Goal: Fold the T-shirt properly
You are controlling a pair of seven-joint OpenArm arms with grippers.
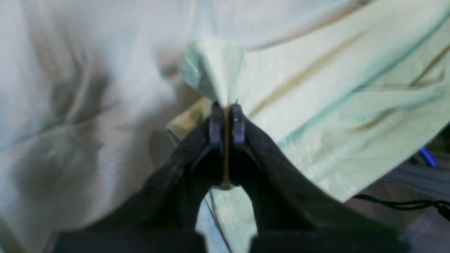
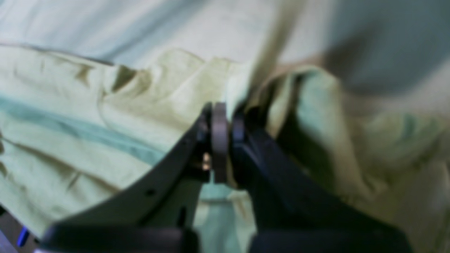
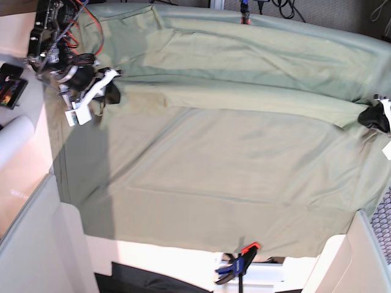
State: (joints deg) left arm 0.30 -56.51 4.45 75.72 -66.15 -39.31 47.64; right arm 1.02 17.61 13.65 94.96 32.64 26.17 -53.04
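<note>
My right gripper should move the T-shirt's edge about 7 cm back toward my base and about 1 cm down before it releases that edge. The edge in my right fingers is still short of the T-shirt's near layer.
The pale sage-green T-shirt (image 3: 244, 91) lies stretched in a long band across the far half of the table, held taut between both grippers. My right gripper (image 3: 112, 91) is at the left end, shut on a bunched edge of the shirt (image 2: 168, 80); the right wrist view shows its jaws (image 2: 221, 109) pinched on fabric. My left gripper (image 3: 371, 117) is at the right end. The left wrist view shows it (image 1: 226, 105) shut on a folded corner of the shirt (image 1: 316, 88). Both wrist views are blurred.
A much larger same-coloured cloth sheet (image 3: 214, 189) covers the table under the shirt. An orange clamp (image 3: 247, 250) holds it at the near edge and another (image 3: 244, 18) at the far edge. A white roll (image 3: 12, 143) and a black device (image 3: 9, 85) lie at the left.
</note>
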